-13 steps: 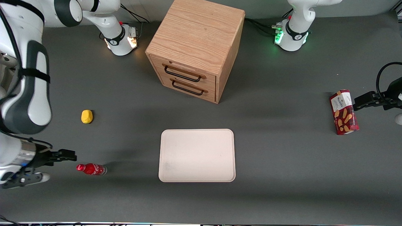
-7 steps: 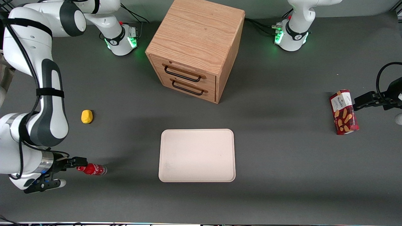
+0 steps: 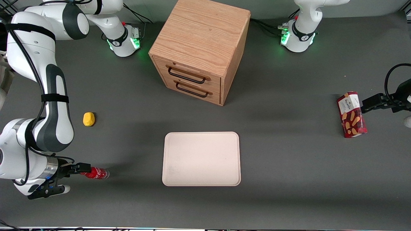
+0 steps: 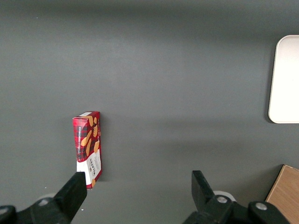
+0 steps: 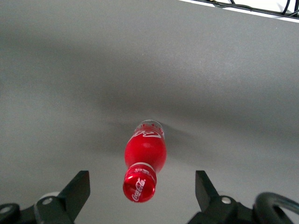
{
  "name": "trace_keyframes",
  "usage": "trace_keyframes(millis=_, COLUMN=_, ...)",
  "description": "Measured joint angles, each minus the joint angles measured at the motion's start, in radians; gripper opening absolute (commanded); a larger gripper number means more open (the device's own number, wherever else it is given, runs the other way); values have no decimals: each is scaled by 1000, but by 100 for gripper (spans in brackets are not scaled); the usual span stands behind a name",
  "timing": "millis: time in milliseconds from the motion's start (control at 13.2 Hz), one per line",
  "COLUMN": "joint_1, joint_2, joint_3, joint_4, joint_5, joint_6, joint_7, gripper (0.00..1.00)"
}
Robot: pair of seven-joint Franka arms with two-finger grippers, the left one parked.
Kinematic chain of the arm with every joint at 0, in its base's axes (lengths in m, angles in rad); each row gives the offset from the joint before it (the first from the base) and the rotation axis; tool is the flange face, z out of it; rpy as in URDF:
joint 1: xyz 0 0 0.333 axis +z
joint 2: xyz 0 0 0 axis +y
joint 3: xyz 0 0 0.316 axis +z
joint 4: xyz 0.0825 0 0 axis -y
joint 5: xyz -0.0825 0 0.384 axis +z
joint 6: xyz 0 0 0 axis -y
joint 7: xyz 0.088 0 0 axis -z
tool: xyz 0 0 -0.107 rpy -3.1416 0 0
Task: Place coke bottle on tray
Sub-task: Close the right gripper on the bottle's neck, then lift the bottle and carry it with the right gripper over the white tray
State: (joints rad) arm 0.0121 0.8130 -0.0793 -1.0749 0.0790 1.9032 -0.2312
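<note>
To place the coke bottle on the tray (image 3: 201,158), my right gripper will next grab the bottle by its neck (image 3: 83,173).
The coke bottle (image 3: 96,173) stands upright on the dark table, toward the working arm's end, with its red cap (image 5: 139,183) pointing up. The gripper (image 3: 78,177) sits at the cap's height, open. In the right wrist view the gripper (image 5: 141,180) has one dark finger (image 5: 79,186) on each side of the cap, and neither touches it. The cream-white tray (image 3: 201,158) lies flat mid-table, about a tray's width away from the bottle toward the parked arm's end. Nothing lies on it.
A yellow lemon-like object (image 3: 89,119) lies farther from the front camera than the bottle. The wooden drawer cabinet (image 3: 200,48) stands farther back than the tray. A red snack box (image 3: 351,114) lies toward the parked arm's end.
The right arm has swung in and lowered. Its gripper has advanced to the bottle's cap end, so the cap now lies between the open fingers. The bottle has not moved.
</note>
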Motion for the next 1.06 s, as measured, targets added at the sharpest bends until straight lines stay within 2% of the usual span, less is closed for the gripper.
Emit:
trace_keyframes(millis=152, joint_1=0, joint_2=3, joint_3=0, joint_4=-8, joint_5=0, joint_6=2, joint_7=0, gripper=99)
trace_keyframes(millis=228, joint_1=0, joint_2=3, joint_3=0, joint_4=-10, joint_5=0, joint_6=4, joint_7=0, gripper=87)
trace_keyframes(millis=380, joint_1=0, joint_2=3, joint_3=0, joint_4=-11, joint_5=0, joint_6=5, joint_7=0, gripper=32)
trace_keyframes(millis=456, joint_1=0, joint_2=3, joint_3=0, joint_4=-11, joint_5=0, joint_6=5, joint_7=0, gripper=13)
trace_keyframes(millis=532, joint_1=0, joint_2=3, joint_3=0, joint_4=-11, joint_5=0, joint_6=5, joint_7=0, gripper=0)
trace_keyframes(millis=1063, joint_1=2, joint_2=-1, joint_3=0, joint_4=-6, joint_5=0, joint_6=2, joint_7=0, gripper=0)
